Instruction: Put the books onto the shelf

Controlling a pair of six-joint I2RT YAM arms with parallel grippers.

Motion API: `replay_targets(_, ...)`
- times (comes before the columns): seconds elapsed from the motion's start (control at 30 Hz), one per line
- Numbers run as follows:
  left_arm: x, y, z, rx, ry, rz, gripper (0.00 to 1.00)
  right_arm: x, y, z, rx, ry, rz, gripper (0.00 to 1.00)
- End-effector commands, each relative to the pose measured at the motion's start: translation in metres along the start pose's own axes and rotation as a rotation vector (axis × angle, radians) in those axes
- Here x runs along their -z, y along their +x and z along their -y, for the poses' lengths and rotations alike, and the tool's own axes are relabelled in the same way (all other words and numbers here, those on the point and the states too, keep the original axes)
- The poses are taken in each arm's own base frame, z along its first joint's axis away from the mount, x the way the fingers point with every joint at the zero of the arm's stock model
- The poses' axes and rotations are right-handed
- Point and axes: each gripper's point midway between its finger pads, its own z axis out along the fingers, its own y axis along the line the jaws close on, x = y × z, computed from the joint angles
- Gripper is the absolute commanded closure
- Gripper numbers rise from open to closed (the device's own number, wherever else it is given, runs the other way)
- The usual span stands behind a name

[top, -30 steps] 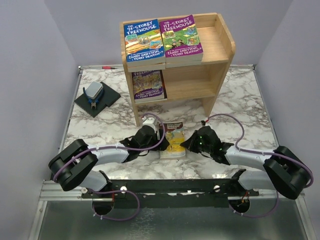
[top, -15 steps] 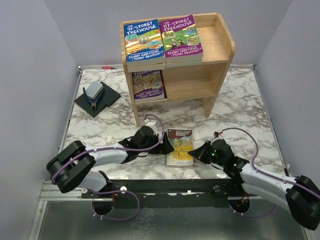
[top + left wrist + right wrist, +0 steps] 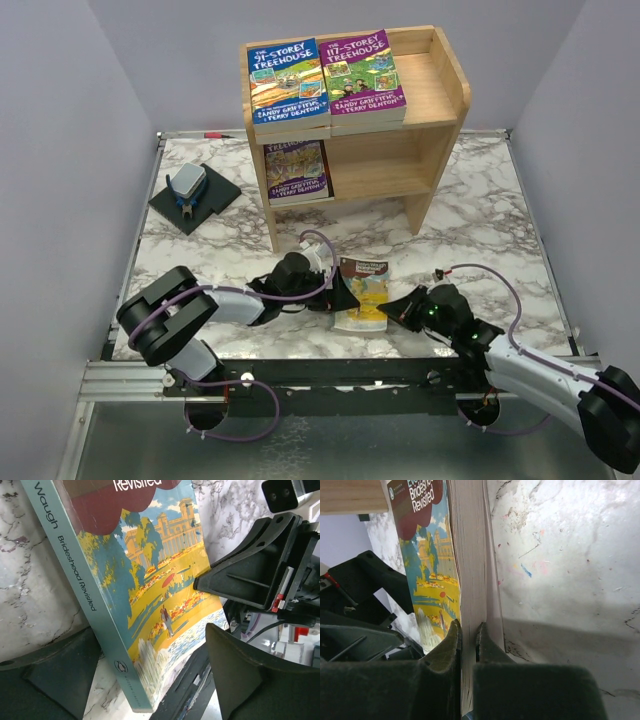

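Note:
My left gripper is to grip the paperback's spine near its near corner (image 3: 338, 322) (image 3: 120, 666) next, so the paperback's far end stays free to go into the shelf.
A yellow-and-teal paperback, "Brideshead Revisited" (image 3: 362, 293), lies near the table's front edge. My right gripper (image 3: 392, 308) is shut on its page edge (image 3: 470, 555), pinching the front cover and a wad of pages (image 3: 468, 630). My left gripper (image 3: 338, 293) is open at the book's spine side, its fingers (image 3: 240, 675) straddling the near corner of the book (image 3: 150, 595) without pressing it. The wooden shelf (image 3: 445, 100) stands at the back. A blue book (image 3: 288, 82) and a purple book (image 3: 365, 72) lie flat on its top. Another book (image 3: 296, 170) rests on the lower tier.
A black square pad with a blue-grey tool (image 3: 192, 195) sits at the left of the marble table (image 3: 480, 220). The shelf's right end, top and lower tier, is bare wood. The metal rail with the arm bases (image 3: 330, 375) runs along the near edge.
My right arm drew back toward the near edge, bringing the book slightly nearer and to the right. My left gripper opened wider and slid right to the book's spine.

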Motion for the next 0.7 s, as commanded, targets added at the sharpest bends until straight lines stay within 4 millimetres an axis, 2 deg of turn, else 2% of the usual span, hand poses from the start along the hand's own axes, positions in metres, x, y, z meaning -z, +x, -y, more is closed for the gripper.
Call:
replay_targets(0.0,0.006,0.059,-0.037,0.1,-0.08,-0.186,0.18,0.005,0.024,0.049,-0.069,0.072,-0.063,1.0)
replay_targets(0.13,0.003,0.059,-0.029,0.114,-0.032,-0.192,0.31,0.005,0.023,0.048,-0.069,0.07,-0.058,1.0)
replay_targets(0.33,-0.002,0.06,-0.024,0.141,0.009,-0.203,0.59,0.004,0.022,0.048,-0.066,0.076,-0.055,1.0)
replay_targets(0.43,-0.003,0.059,-0.022,0.15,0.018,-0.195,0.76,0.004,0.023,0.047,-0.062,0.071,-0.059,1.0)
replay_targets(0.47,-0.002,0.058,-0.02,0.15,0.024,-0.19,0.85,0.004,0.022,0.046,-0.057,0.069,-0.06,1.0)
replay_targets(0.5,-0.002,0.056,-0.019,0.153,0.027,-0.182,0.98,0.004,0.023,0.046,-0.054,0.071,-0.062,1.0)
replay_targets(0.67,0.003,0.04,-0.002,0.134,0.067,-0.122,1.0,0.005,0.02,0.041,-0.035,0.077,-0.059,1.0)
